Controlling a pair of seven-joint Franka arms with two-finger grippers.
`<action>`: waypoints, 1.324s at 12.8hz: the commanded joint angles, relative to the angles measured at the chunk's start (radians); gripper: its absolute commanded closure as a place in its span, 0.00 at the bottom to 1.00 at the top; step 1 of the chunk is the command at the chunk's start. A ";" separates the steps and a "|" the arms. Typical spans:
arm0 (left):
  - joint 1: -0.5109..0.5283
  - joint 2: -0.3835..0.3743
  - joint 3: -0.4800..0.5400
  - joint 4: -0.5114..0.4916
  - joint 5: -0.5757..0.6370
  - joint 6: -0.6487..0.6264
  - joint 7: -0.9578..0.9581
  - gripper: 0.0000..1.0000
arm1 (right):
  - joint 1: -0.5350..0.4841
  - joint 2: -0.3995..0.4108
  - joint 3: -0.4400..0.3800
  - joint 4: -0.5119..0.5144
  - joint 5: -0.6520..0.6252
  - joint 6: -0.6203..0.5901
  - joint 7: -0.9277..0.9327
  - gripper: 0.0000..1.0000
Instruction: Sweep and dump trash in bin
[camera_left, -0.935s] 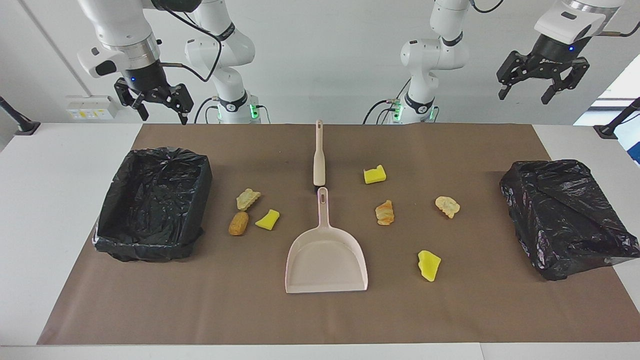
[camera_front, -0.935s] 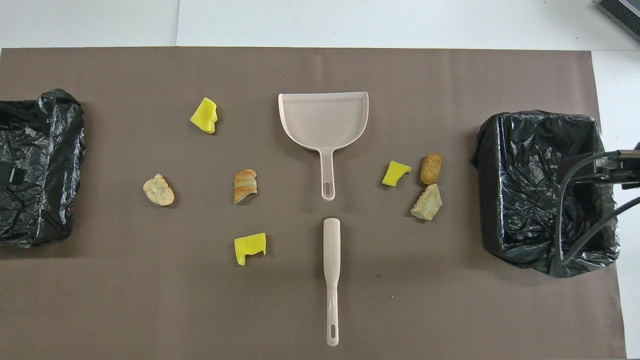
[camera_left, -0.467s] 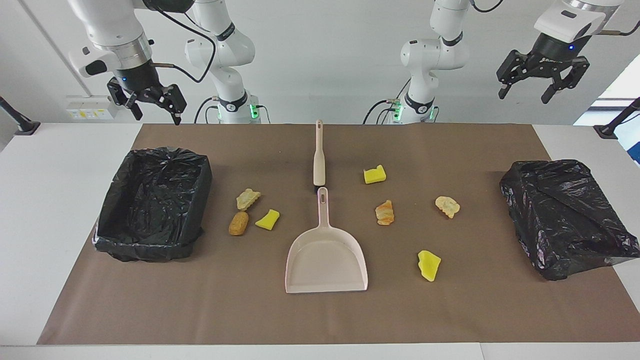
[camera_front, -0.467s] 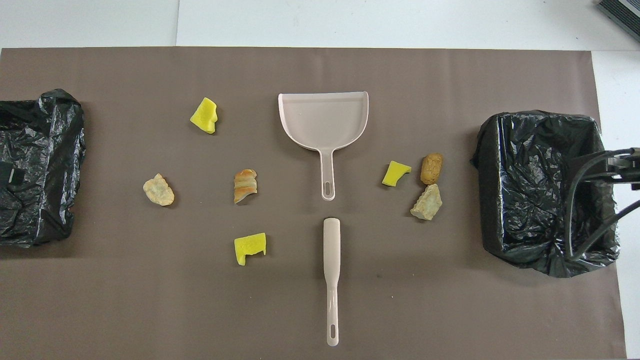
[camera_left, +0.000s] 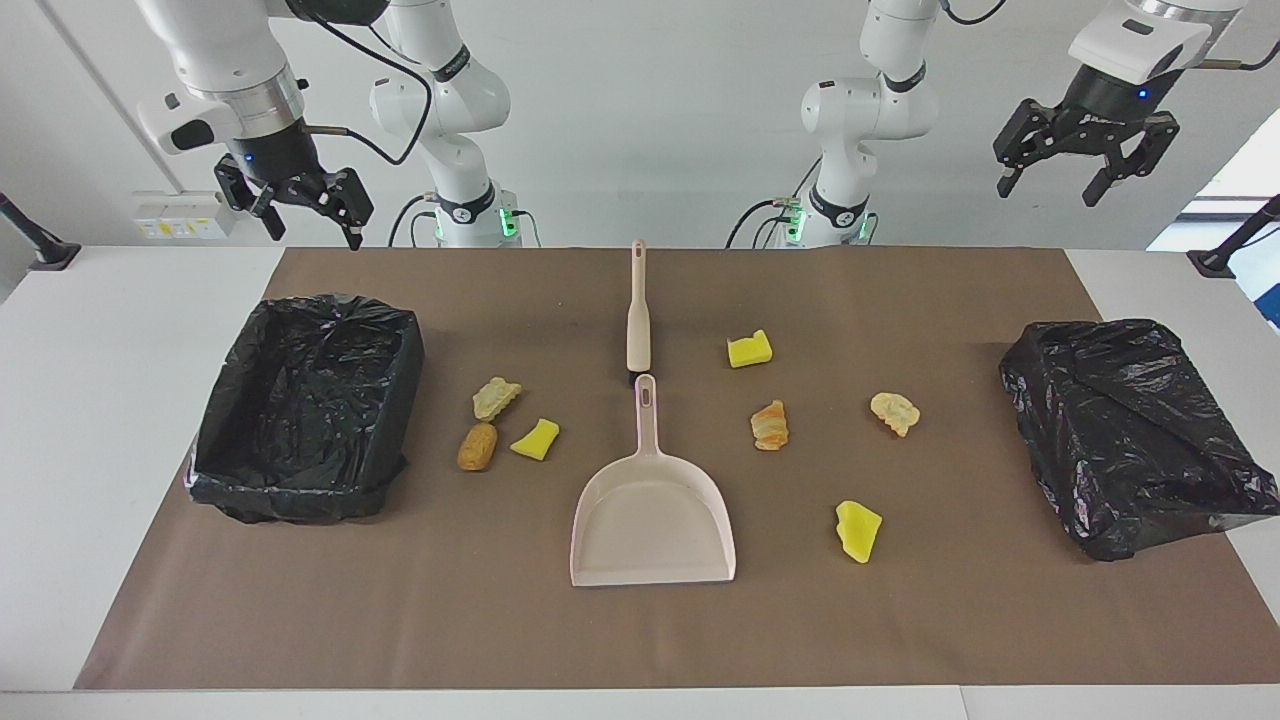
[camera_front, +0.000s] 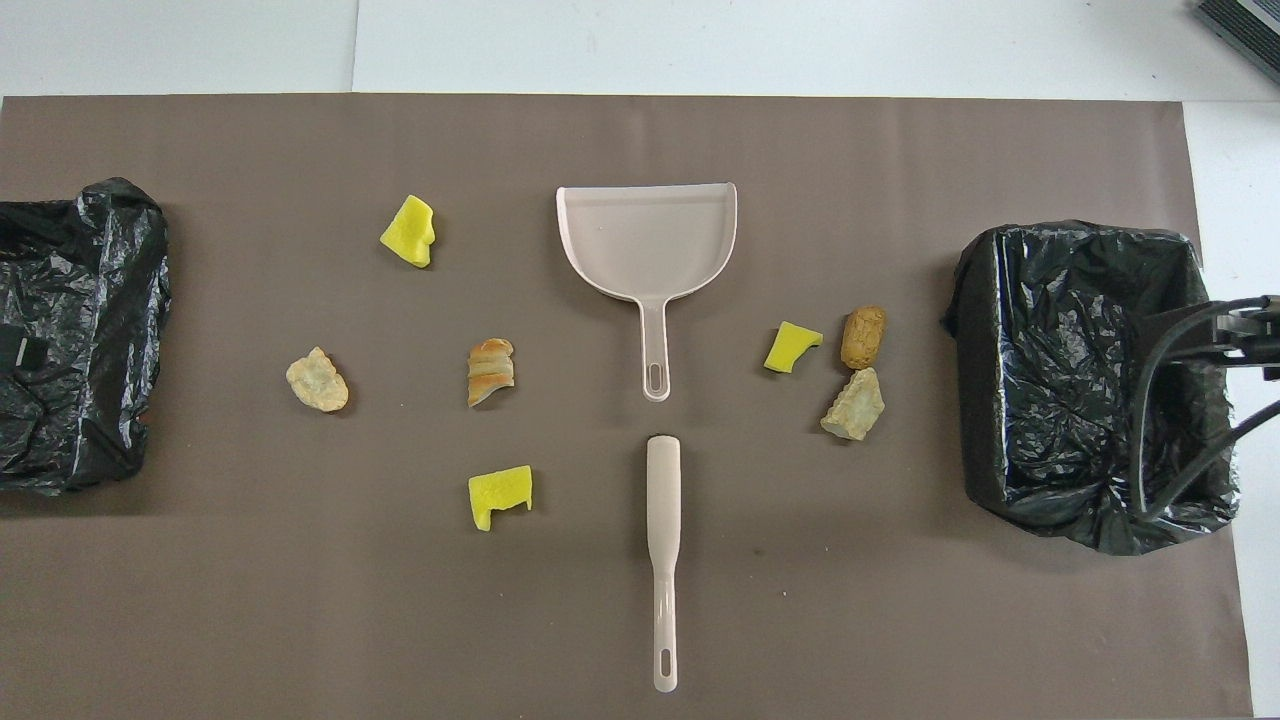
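I will next sweep with the beige brush, so my left gripper will grab it by the handle close to the head (camera_front: 665, 586), as its broad head (camera_front: 663, 502) takes up half of the brush.
Several trash scraps lie on the brown mat: yellow sponge chunks (camera_left: 749, 349) (camera_left: 535, 439) (camera_left: 858, 530) and bread-like pieces (camera_left: 496, 397) (camera_left: 477, 446) (camera_left: 769, 424) (camera_left: 894, 412). The open black-lined bin (camera_left: 400, 340) (camera_front: 975, 300) stands at the right arm's end. A beige dustpan (camera_left: 652, 520) (camera_front: 648, 240) lies mid-mat, and a beige brush (camera_left: 638, 320) (camera_front: 662, 540) lies with its head toward the dustpan's handle, nearer the robots. My right gripper (camera_left: 313, 225) hangs open and empty high above the bin's end. High over the other end, my left gripper (camera_left: 1048, 190) is open and empty too.
A crumpled black bag (camera_left: 1130, 430) (camera_front: 70, 330) covers a box at the left arm's end of the mat. In the overhead view the right arm's cable (camera_front: 1170, 340) and part of its gripper show, over the bin. White table surrounds the mat (camera_left: 300, 620).
The right gripper shifted slightly toward its end of the table, then held still. The left gripper barely shifted. Nothing on the mat moved.
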 joint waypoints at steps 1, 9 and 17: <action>-0.003 -0.020 0.001 -0.019 0.008 -0.005 -0.005 0.00 | -0.016 -0.018 0.001 -0.013 0.018 -0.041 -0.064 0.00; -0.003 -0.020 0.001 -0.019 0.008 -0.005 -0.005 0.00 | 0.019 0.013 0.073 0.010 0.020 -0.118 -0.003 0.00; -0.017 -0.057 -0.011 -0.022 0.004 -0.050 -0.013 0.00 | 0.036 0.348 0.166 0.267 0.086 -0.006 0.263 0.00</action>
